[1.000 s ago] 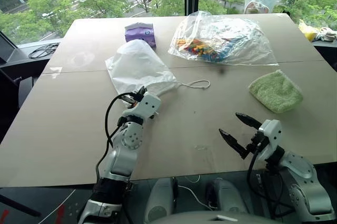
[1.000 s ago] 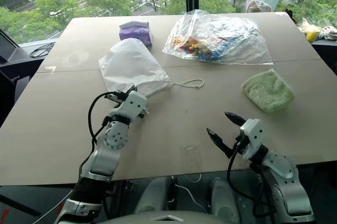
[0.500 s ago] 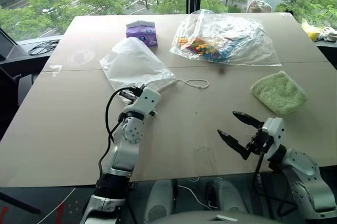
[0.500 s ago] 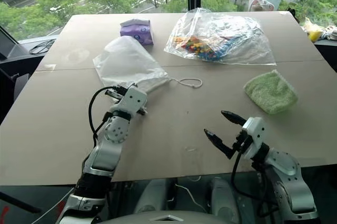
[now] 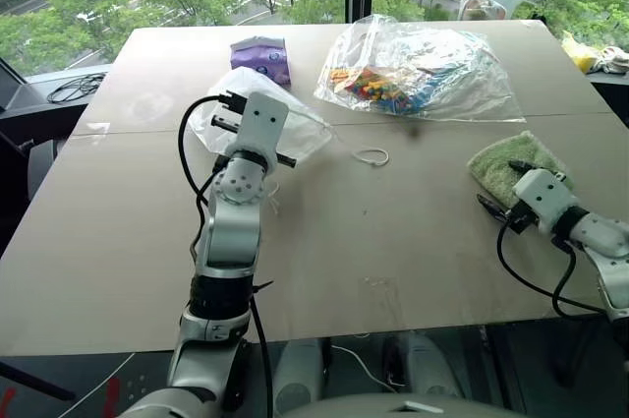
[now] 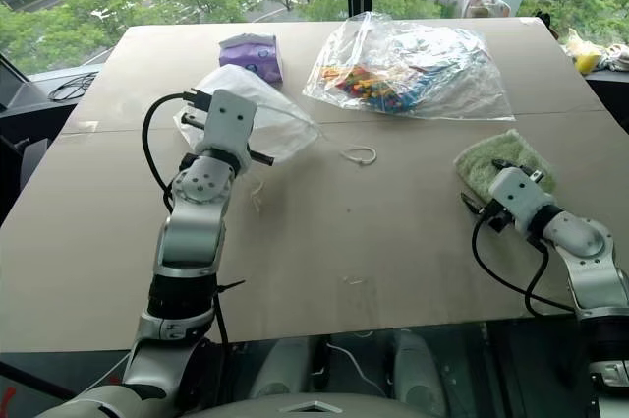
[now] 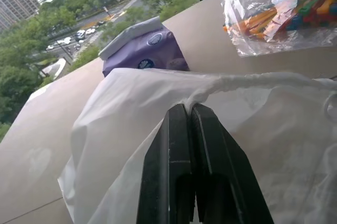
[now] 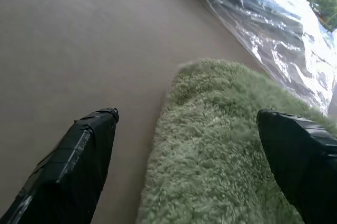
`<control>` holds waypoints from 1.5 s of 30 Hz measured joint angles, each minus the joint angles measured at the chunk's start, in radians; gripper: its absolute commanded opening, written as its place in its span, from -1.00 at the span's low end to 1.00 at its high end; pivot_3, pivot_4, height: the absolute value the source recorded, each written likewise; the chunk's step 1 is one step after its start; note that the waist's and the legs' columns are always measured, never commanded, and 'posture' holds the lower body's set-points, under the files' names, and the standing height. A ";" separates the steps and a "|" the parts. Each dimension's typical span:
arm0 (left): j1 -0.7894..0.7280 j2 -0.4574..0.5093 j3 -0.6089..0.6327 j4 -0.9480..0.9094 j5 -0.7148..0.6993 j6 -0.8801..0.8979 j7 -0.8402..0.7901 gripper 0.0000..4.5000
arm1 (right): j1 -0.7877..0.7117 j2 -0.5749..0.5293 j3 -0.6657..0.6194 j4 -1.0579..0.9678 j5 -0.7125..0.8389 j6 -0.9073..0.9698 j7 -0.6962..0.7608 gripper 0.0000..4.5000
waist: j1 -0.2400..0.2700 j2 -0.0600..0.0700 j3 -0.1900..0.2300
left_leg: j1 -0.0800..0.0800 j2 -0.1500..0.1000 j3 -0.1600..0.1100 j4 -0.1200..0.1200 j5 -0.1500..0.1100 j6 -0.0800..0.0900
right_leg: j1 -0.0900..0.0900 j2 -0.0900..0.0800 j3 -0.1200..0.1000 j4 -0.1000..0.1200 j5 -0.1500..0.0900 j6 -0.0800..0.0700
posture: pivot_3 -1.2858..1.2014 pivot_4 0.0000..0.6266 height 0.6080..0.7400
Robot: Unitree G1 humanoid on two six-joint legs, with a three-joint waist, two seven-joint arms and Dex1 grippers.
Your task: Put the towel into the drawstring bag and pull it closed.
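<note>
Next, the right gripper grabs the towel by its fuzzy corner (image 8: 205,92) to put the towel into the drawstring bag.
The translucent white drawstring bag (image 5: 300,133) lies at the table's middle left, its cord loop (image 5: 371,156) trailing to the right. My left gripper (image 7: 187,109) is shut on the gathered hem at the bag's mouth and holds that edge up off the table. The light green towel (image 5: 513,154) lies flat near the right edge. My right gripper (image 5: 504,187) stands open at the towel's near left corner. One of its fingers (image 8: 97,129) is over bare table beside the towel and the other is over the fuzzy cloth (image 8: 210,155).
A large clear plastic bag of colourful items (image 5: 418,69) lies at the back middle. A small purple packet (image 5: 261,57) sits just behind the white bag. Bare table (image 5: 393,241) spreads between my two arms. A coil of black cable (image 5: 74,91) lies off the table's left.
My left gripper has risen and gone forward, lifting the bag's mouth off the table. My right gripper, still open, has swung right and forward to the towel's near corner.
</note>
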 measured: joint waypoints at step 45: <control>-0.138 0.080 0.148 -0.011 -0.560 0.283 -0.185 -1.00 | -0.429 0.508 -0.180 -0.383 0.759 1.200 -0.131 -0.03 | -0.025 -0.009 0.007 | -0.008 0.005 0.010 -0.002 0.004 0.008 | -0.015 0.000 0.018 -0.003 0.022 0.005 | 0.03 -0.52 1.00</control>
